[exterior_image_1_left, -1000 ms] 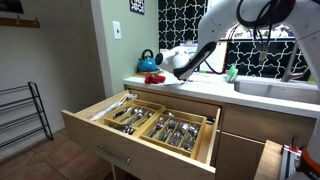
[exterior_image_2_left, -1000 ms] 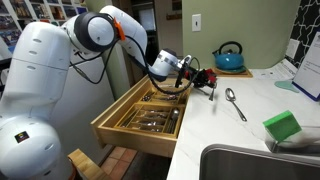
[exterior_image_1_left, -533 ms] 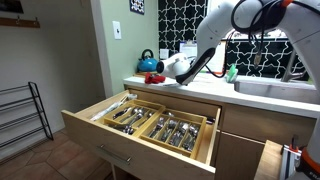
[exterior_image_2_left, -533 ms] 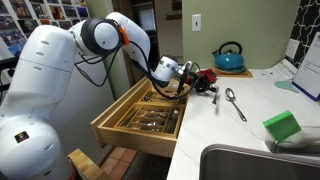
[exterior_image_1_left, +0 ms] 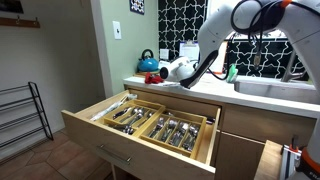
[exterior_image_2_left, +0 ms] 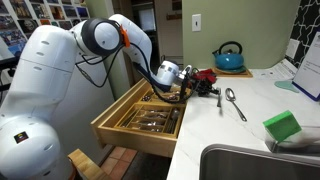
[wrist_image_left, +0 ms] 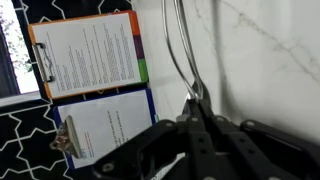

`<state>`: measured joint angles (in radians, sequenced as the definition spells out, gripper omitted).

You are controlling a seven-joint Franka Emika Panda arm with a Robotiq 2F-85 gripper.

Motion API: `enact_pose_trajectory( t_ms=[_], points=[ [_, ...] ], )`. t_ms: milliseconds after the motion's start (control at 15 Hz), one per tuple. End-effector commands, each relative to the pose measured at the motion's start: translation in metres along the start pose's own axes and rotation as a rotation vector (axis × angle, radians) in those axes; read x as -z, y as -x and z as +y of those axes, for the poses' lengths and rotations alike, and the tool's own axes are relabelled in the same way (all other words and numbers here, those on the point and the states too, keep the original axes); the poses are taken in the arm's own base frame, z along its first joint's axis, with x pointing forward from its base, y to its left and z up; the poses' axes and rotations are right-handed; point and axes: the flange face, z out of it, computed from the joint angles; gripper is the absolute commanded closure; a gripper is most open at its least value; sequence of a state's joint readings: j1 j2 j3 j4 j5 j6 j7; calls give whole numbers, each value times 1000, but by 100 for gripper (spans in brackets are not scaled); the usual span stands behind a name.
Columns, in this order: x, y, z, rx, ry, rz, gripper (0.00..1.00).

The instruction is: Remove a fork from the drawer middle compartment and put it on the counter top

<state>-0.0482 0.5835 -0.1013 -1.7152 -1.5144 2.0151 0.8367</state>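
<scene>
The robot's gripper needs to release the fork now: the flat counter top lies just below the fork, so the fork would end there if the gripper opened now.
My gripper (wrist_image_left: 196, 98) is shut on the thin silver shaft of a fork (wrist_image_left: 180, 45), whose tines I cannot see. It hovers just above the pale counter top (exterior_image_2_left: 225, 135) at its end near the drawer, and shows in both exterior views (exterior_image_1_left: 157, 76) (exterior_image_2_left: 207, 84). The wide light-wood drawer (exterior_image_1_left: 100, 142) (exterior_image_2_left: 118, 126) stands open below. The organiser's middle compartment (exterior_image_1_left: 153, 122) (exterior_image_2_left: 155, 117) holds silver cutlery. A second silver utensil (exterior_image_2_left: 237, 105) lies on the counter top (exterior_image_1_left: 200, 88) just beyond the gripper.
A blue kettle (exterior_image_2_left: 229, 57) (exterior_image_1_left: 147, 62) stands at the back of the counter. A green sponge (exterior_image_2_left: 282, 126) lies beside the sink (exterior_image_2_left: 245, 165). Clipboards (wrist_image_left: 90, 50) lean at the far end. A narrow wooden pull-out (exterior_image_1_left: 270, 160) is open, and a wire rack (exterior_image_1_left: 20, 110) stands on the floor.
The gripper has moved a little lower over the counter top, near the lying utensil. That utensil and the drawer have not moved.
</scene>
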Motion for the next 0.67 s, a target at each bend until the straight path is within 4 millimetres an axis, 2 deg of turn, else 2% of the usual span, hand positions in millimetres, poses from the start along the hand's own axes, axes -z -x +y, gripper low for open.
enact_pose_trajectory(
  t_ms=[0,333,400,467,533,600],
  points=[
    [0,15,-5,1,7,75,99],
    [1,24,-6,-9,-1,107,99],
    [1,25,-6,-18,-8,113,92],
    [0,27,-5,-25,-9,115,77],
    [-1,29,-5,-33,-11,117,69],
    [-2,31,-5,-40,-12,121,65]
  ],
)
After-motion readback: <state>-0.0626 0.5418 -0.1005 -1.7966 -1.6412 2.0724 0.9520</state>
